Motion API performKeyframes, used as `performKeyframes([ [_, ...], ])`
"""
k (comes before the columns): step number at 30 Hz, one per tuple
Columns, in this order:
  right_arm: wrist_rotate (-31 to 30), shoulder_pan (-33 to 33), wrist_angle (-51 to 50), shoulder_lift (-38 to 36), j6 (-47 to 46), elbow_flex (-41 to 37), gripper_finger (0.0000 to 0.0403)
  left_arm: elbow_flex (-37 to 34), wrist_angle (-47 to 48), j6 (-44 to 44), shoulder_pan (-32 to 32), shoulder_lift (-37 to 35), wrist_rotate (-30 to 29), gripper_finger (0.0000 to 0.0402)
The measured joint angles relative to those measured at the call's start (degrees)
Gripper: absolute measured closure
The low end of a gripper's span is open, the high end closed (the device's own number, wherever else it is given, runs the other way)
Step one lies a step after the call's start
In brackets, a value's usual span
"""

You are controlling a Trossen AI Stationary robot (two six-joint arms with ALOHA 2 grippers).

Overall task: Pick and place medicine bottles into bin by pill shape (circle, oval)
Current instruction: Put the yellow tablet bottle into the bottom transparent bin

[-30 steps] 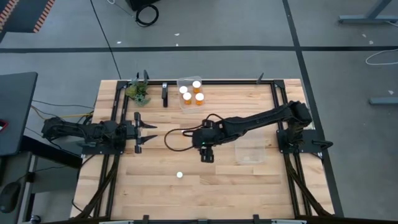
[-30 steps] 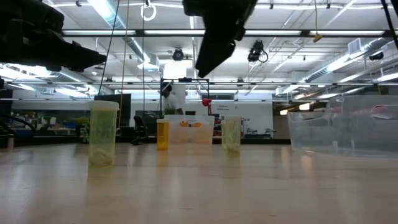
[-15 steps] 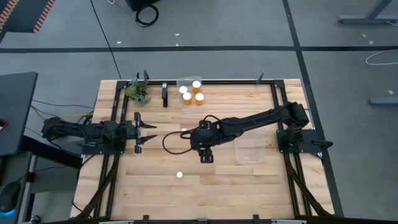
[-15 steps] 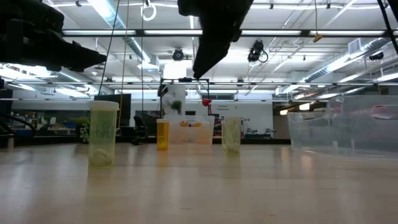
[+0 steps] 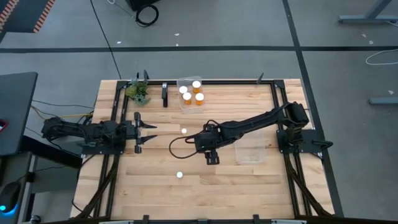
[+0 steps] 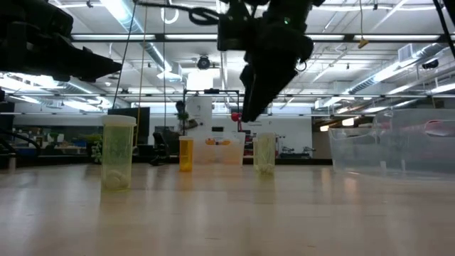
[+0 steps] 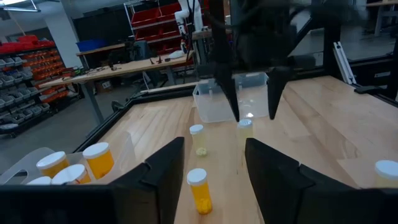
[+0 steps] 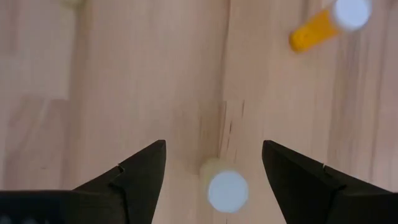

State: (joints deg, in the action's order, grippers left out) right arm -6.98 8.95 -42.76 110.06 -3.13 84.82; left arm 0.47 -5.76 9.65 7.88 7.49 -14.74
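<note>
Next, my right gripper grabs the pale bottle by its white cap (image 8: 227,190) to place the bottle into the clear bin.
My right gripper (image 5: 212,158) is open and points down over a pale bottle with a white cap (image 8: 227,190), which stands upright on the table. Its fingers stand above and to either side of the cap, touching nothing; the low view shows them (image 6: 249,114) just above this bottle (image 6: 264,153). An orange bottle (image 5: 184,130) stands farther left, also in the low view (image 6: 185,154). Another pale bottle (image 5: 179,175) stands near the front. My left gripper (image 5: 138,130) waits open at the table's left. Its wrist view shows one more pale bottle (image 7: 198,138).
A clear bin (image 5: 189,93) at the far edge holds several orange bottles. A second clear bin (image 5: 250,152) stands right of my right gripper. A small green plant (image 5: 138,92) and a dark post (image 5: 165,94) stand at the far left.
My right gripper has gone a little toward the table's right edge and down toward the pale bottle, and it has turned at the wrist. The bottles have stayed where they were.
</note>
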Motion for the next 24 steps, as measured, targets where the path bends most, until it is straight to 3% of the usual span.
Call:
performKeyframes([
  [17, 1.77, -1.34, 3.29, 0.00, 0.06, -5.56, 0.0130, 0.00, 0.02, 0.00, 0.00, 0.00, -0.02, 0.0225],
  [24, 1.75, -1.34, 3.53, 0.00, -0.01, -5.62, 0.0153, 0.00, 0.02, -0.02, 0.02, 0.00, -0.02, 0.0221],
])
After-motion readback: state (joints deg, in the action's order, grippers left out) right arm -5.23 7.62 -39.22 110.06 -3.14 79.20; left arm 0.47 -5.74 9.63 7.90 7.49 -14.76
